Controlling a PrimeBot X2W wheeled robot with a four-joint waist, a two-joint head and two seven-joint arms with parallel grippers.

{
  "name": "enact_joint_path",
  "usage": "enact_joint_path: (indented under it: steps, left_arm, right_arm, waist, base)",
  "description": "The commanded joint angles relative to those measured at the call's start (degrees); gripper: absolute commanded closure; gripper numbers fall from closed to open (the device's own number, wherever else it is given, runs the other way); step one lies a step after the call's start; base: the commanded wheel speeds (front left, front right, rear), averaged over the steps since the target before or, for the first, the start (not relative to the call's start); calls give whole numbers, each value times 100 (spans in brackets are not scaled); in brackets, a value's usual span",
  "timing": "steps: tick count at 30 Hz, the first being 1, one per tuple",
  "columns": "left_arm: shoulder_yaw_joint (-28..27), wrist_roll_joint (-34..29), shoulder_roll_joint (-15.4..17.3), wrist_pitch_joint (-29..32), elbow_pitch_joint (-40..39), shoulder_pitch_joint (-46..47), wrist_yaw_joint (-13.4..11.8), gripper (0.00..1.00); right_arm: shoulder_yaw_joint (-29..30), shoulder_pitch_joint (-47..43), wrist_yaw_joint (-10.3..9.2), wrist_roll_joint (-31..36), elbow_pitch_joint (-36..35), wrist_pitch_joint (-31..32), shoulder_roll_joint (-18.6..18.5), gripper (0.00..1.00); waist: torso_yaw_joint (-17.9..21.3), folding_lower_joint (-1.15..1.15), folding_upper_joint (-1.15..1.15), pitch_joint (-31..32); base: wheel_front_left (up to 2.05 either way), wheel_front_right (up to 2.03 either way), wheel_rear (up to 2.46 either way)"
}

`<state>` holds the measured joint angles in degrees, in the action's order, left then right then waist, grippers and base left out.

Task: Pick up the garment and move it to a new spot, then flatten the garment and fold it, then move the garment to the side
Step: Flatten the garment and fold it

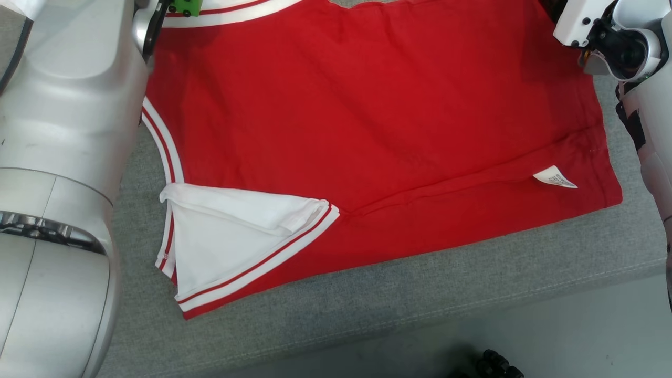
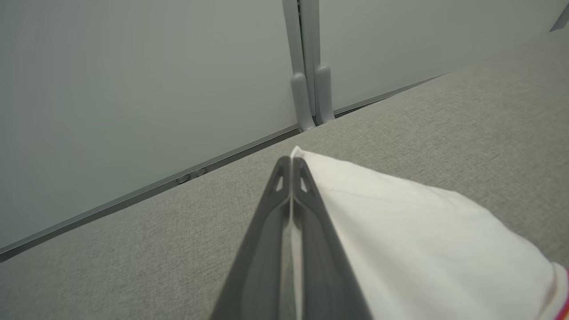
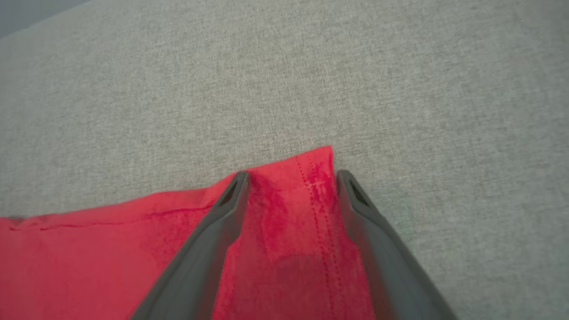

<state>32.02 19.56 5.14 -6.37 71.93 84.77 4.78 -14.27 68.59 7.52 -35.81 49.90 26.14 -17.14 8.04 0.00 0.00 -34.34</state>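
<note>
My right gripper will grab the garment by its red hem corner [image 3: 312,173] next, because the near side is already folded in and the far side still has to be folded over.
The garment [image 1: 367,115] is a red shirt with white, red-striped trim, spread flat on the grey cloth-covered table [image 1: 420,294]. One white sleeve [image 1: 226,247] lies folded onto its lower left corner, and a white label [image 1: 555,177] shows near the right hem. In the left wrist view my left gripper [image 2: 291,162] is shut, with a thin edge of white cloth [image 2: 422,235] pinched between its fingers just above the table. In the right wrist view my right gripper [image 3: 293,175] stands open, its fingers on either side of a red hem corner [image 3: 89,249] lying on the table.
My pale left arm [image 1: 63,157] covers the head view's left side, and my right wrist [image 1: 619,42] sits at its upper right. The table's front edge runs along the bottom, with floor [image 1: 577,341] beyond. A grey wall panel [image 2: 133,89] with a post [image 2: 309,66] borders the table's far side.
</note>
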Motion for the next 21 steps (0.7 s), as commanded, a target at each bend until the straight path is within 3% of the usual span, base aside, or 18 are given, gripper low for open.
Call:
enact_joint_path:
  steps: [1, 5, 6, 8, 21]
  left_arm:
    - [20, 10, 1, -19, -18, 112, 14, 100]
    - [63, 28, -22, -49, -27, 147, 27, 100]
    - [72, 33, -26, -57, -28, 152, 31, 100]
    - [90, 45, -33, -74, -30, 164, 43, 100]
    - [186, -71, 292, -737, -360, 380, -87, 100]
  right_arm:
    - [-36, 71, -7, 30, 78, -25, -26, 10]
    - [-126, 197, -7, 129, 397, -58, -36, 40]
    - [-149, 222, -7, 160, 462, -97, -42, 56]
    - [-188, 285, -7, 204, 571, -175, -43, 100]
    - [-213, 787, -8, 349, 821, -1468, -126, 100]
  waist:
    - [-54, 0, 0, -34]
    - [-102, 0, 0, -54]
    - [-109, 0, 0, -60]
    - [-119, 0, 0, -70]
    - [-179, 0, 0, -5]
  base:
    - [0, 0, 0]
    - [0, 0, 0]
    - [0, 0, 0]
    - [0, 0, 0]
    - [0, 0, 0]
